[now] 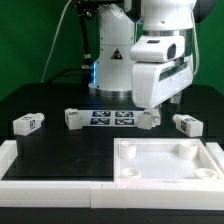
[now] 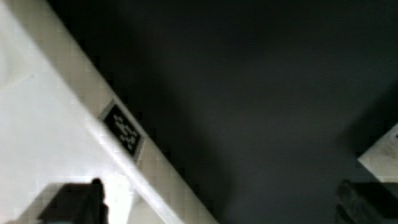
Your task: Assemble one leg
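Note:
My gripper should next pick up the leg by its square tagged body (image 1: pixel 193 128), so the white leg's narrow end can go into the corner hole of the tray-like piece.
Several small white legs with square tags lie on the black table in the exterior view: one at the far left (image 1: pixel 27 122), one left of centre (image 1: pixel 73 118), one under the hand (image 1: pixel 148 119), one at the right (image 1: pixel 187 123). My gripper (image 1: pixel 160 106) hangs just above the table beside the third leg, partly hiding it. In the wrist view the gripper (image 2: pixel 222 205) is open and empty, with dark table and the edge of a white piece between the two fingertips (image 2: pixel 80 200). No leg shows clearly there.
The large white square tray-like piece (image 1: pixel 128 170) with round corner holes lies in front of the gripper; its tagged edge (image 2: pixel 45 130) fills one side of the wrist view. The marker board (image 1: pixel 112 118) lies mid-table. A white rim (image 1: pixel 15 158) borders the exterior view's left front.

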`<action>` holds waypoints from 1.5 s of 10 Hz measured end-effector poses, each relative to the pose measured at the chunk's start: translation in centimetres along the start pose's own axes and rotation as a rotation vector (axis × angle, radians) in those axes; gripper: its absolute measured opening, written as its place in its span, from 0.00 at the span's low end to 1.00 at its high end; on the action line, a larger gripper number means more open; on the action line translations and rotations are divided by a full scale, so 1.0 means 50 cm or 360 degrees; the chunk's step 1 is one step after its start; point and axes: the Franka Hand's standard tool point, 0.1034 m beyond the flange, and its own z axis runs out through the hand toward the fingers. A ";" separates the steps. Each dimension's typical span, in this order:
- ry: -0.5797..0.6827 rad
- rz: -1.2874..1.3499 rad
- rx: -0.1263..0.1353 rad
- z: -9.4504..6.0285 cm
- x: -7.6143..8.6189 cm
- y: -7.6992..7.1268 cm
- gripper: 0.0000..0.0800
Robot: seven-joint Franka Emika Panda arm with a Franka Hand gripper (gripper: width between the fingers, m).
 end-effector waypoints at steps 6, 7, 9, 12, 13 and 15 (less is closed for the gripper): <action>-0.0092 0.1220 0.0098 0.040 0.001 -0.156 0.81; -0.0103 0.1222 0.0103 0.041 0.002 -0.155 0.81; -0.0459 0.1210 0.0243 0.037 -0.012 -0.170 0.81; -0.1023 0.1156 0.0414 0.059 -0.007 -0.217 0.81; -0.1146 0.1128 0.0456 0.068 -0.004 -0.233 0.81; -0.1464 0.1060 0.0580 0.084 -0.003 -0.254 0.81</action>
